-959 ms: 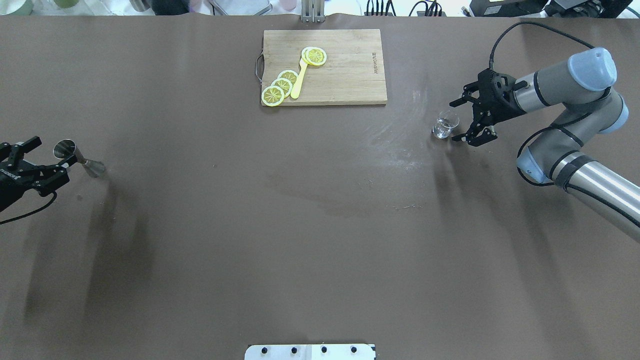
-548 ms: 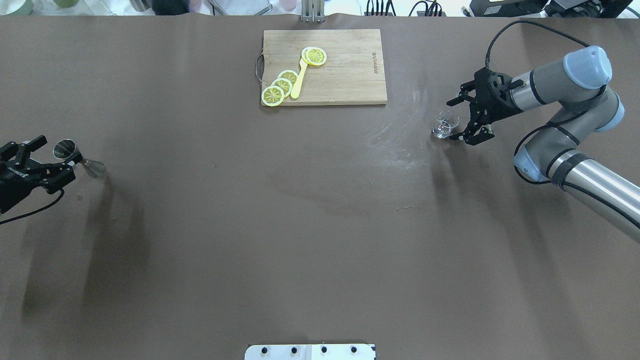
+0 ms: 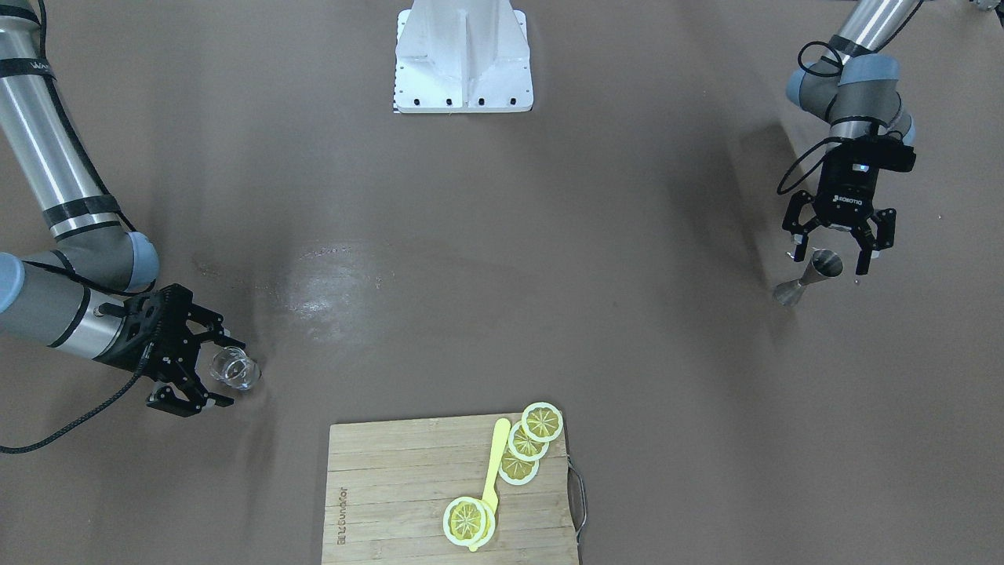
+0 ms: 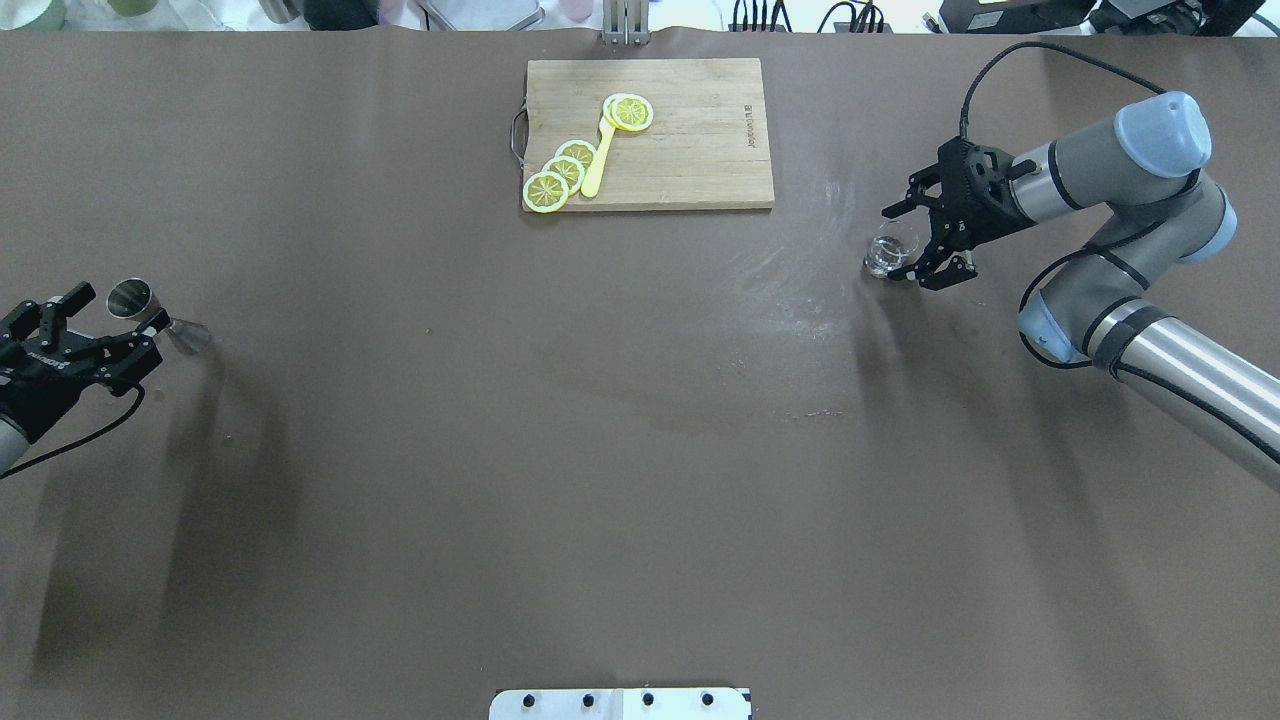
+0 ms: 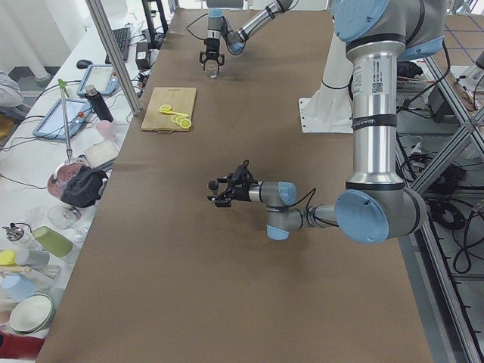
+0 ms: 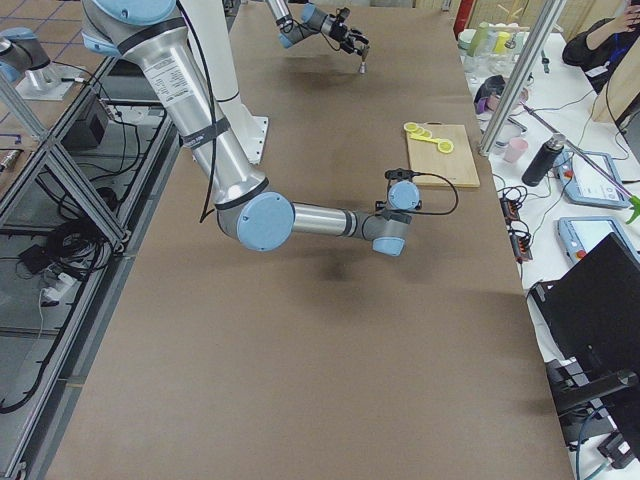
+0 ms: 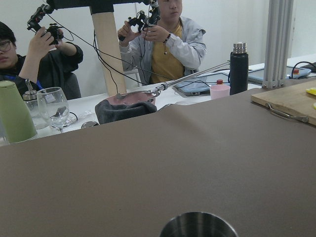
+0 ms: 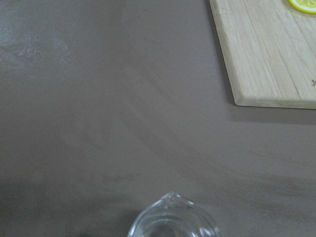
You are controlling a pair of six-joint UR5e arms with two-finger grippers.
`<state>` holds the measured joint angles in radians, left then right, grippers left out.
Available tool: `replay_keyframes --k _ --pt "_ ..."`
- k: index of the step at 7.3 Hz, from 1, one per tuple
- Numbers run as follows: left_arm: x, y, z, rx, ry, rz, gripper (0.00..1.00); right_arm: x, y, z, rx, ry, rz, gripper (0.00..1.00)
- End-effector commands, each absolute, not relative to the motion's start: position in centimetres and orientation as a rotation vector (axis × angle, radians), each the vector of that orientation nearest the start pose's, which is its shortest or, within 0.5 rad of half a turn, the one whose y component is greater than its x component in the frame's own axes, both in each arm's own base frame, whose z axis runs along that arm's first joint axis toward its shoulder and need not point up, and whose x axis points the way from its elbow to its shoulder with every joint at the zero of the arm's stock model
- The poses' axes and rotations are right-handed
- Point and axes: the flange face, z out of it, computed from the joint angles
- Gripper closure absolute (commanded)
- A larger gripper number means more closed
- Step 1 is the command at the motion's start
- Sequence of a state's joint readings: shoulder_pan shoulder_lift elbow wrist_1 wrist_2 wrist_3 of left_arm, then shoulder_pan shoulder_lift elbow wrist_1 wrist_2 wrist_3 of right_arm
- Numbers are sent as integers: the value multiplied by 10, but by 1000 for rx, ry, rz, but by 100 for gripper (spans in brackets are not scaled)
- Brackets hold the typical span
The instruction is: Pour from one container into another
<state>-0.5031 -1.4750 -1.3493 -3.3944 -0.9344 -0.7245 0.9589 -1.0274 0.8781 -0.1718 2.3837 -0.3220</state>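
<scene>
The small clear glass cup's pouring spout has to stay free to pour, so my right gripper needs to grab the cup next by its round body [image 3: 235, 371].
The steel jigger [image 4: 150, 312] stands at the table's left edge, and its rim [image 7: 197, 225] fills the bottom of the left wrist view. My left gripper [image 4: 108, 322] is open, its fingers on either side of the jigger's upper cone [image 3: 825, 265] without closing on it. The small clear glass cup [image 4: 890, 253] stands on the right of the table, its rim [image 8: 173, 222] at the bottom of the right wrist view. My right gripper [image 4: 908, 245] is open, with the glass [image 3: 234, 369] between its spread fingers.
A wooden cutting board [image 4: 700, 150] with lemon slices [image 4: 560, 172] and a yellow utensil lies at the far middle. The robot's white base plate [image 4: 620, 703] is at the near edge. Operators, bottles and glasses sit beyond the far edge [image 7: 148, 44].
My right gripper has slid left, so its open fingers now bracket the glass. My left gripper has shifted slightly and turned closer around the jigger. Neither object has moved.
</scene>
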Motion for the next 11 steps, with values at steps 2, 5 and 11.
replay_keyframes --k 2,5,11 --pt "298 -345 614 1310 758 -256 3 -356 -610 513 1134 -937 -1271 26" --pt "306 -343 619 1296 698 -352 3 -356 -610 514 1132 -936 -1272 58" --pt "339 -338 620 1258 575 -482 3 -301 -639 482 1196 -926 -1240 100"
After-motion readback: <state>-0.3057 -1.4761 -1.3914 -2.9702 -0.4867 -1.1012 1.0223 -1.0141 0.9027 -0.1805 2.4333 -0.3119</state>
